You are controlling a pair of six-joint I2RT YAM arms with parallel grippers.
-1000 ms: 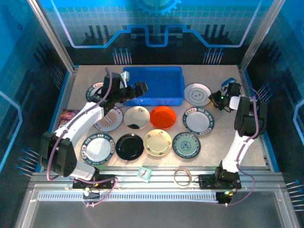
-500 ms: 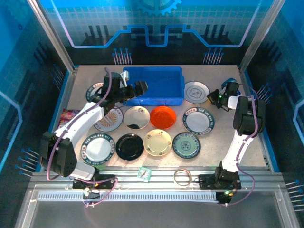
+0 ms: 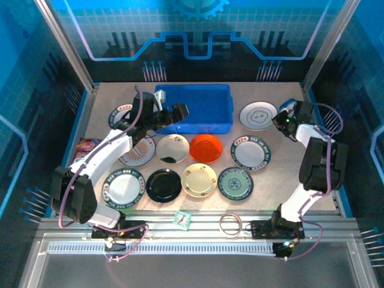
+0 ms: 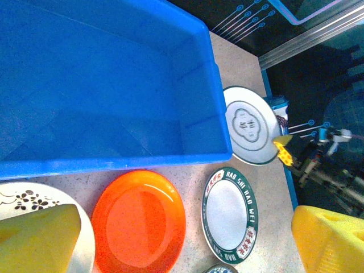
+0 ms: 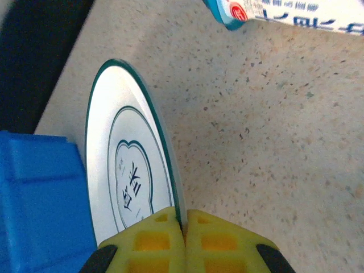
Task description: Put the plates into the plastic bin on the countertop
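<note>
The white plate's rim [image 3: 242,115] lies past the bin's side [image 3: 231,108] from my fingers, so it is too early for my left gripper to close. It should move about 2 cm outward first while my right gripper brings the plate to it, then close on the rim.
The blue plastic bin [image 3: 195,107] stands at the back middle of the countertop [image 3: 282,180], with nothing inside it [image 4: 102,85]. My right gripper [image 3: 287,120] is shut on the right rim of a white plate with a cloud motif [image 3: 258,116], right of the bin. In the right wrist view that plate's [image 5: 128,170] rim is pinched between the yellow fingertips [image 5: 227,244]. My left gripper [image 3: 180,111] hovers open over the bin's front rim. An orange plate [image 4: 139,219] and a green-rimmed plate [image 4: 230,207] lie below it. Several more plates, among them black [image 3: 164,185] and cream [image 3: 199,179], lie in front of the bin.
A tape ring [image 3: 230,224] and a small teal item [image 3: 182,219] lie on the front rail. A pink packet [image 3: 86,147] sits at the left edge. A blue-and-white carton [image 5: 284,11] lies to the right of the held plate. More plates [image 3: 120,116] sit under the left arm.
My right gripper has shut on the cloud-motif plate's rim and tipped it up, shifting it slightly right. The right arm's elbow swung outward. The left arm has hardly moved.
</note>
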